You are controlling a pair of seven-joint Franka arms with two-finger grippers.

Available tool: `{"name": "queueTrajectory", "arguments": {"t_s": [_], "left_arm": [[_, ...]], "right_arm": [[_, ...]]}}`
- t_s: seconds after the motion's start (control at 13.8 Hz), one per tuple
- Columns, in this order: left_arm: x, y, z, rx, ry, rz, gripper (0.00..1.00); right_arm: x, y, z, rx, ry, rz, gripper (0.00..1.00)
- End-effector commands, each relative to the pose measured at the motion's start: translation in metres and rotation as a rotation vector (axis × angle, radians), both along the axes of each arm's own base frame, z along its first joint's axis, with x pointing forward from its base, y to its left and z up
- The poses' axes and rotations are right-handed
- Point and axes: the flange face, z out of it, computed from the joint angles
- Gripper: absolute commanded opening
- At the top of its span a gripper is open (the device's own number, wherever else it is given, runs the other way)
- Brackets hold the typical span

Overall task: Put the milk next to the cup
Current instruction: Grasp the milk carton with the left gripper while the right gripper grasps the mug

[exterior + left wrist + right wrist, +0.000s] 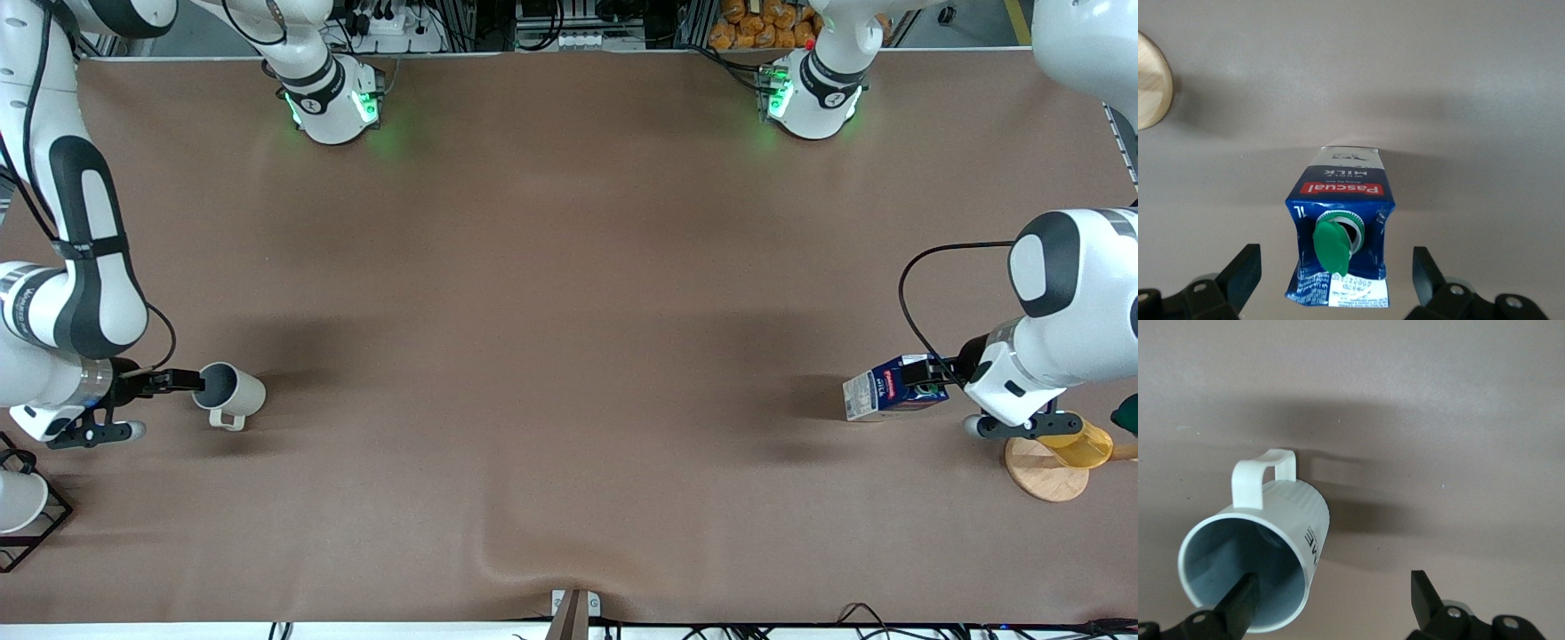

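Observation:
I should place the milk beside the cup, so next I should grab the cup with my right gripper by its rim [1303, 568] and leave its loop handle [1261, 473] free.
The milk [893, 388], a dark blue carton with a red band and green cap, stands on the brown table at the left arm's end. My left gripper [953, 398] is over its top. In the left wrist view the gripper [1335, 277] is open, with a gap between each finger and the milk [1341, 200]. The cup [233, 393], a pale mug with a loop handle, stands at the right arm's end. My right gripper [160, 407] is open over its rim. In the right wrist view [1331, 600] one finger [1239, 603] is inside the cup [1281, 520] and the second is outside.
A yellow cup [1077, 444] on a round wooden base [1045, 476] stands close by my left gripper, nearer the front camera; the base shows in the left wrist view [1148, 80]. A white cup on a black wire rack [22, 507] stands near my right arm.

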Motion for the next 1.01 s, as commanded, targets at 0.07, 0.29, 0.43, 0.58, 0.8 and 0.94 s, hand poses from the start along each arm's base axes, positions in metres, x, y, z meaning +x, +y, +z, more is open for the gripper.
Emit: {"name": "queueTrajectory", "arguments": {"t_s": [0.07,0.29,0.43,0.58,0.8,0.94], "left_arm": [[0.002,0.003,-0.009,0.006,0.008,-0.025,1.0],[0.002,0.004,-0.022,0.004,0.027,-0.024,1.0],[0.002,0.005,-0.022,0.004,0.027,-0.022,1.0],[0.002,0.005,-0.023,0.004,0.028,-0.022,1.0],[0.002,0.004,-0.026,0.004,0.033,-0.024,1.0],[0.002,0.005,-0.028,0.003,0.036,-0.022,1.0]], "right_arm": [[0.003,0.004,-0.018,0.014,0.017,0.019,1.0],[0.003,0.008,-0.037,0.016,0.027,0.014,0.01],[0.005,0.008,-0.037,0.015,0.015,0.011,0.0],[0.005,0.009,-0.036,0.015,0.015,0.013,0.0],[0.008,0.012,-0.023,0.015,-0.001,0.02,0.0],[0.013,0.022,-0.007,0.019,-0.023,0.038,0.0]]}}
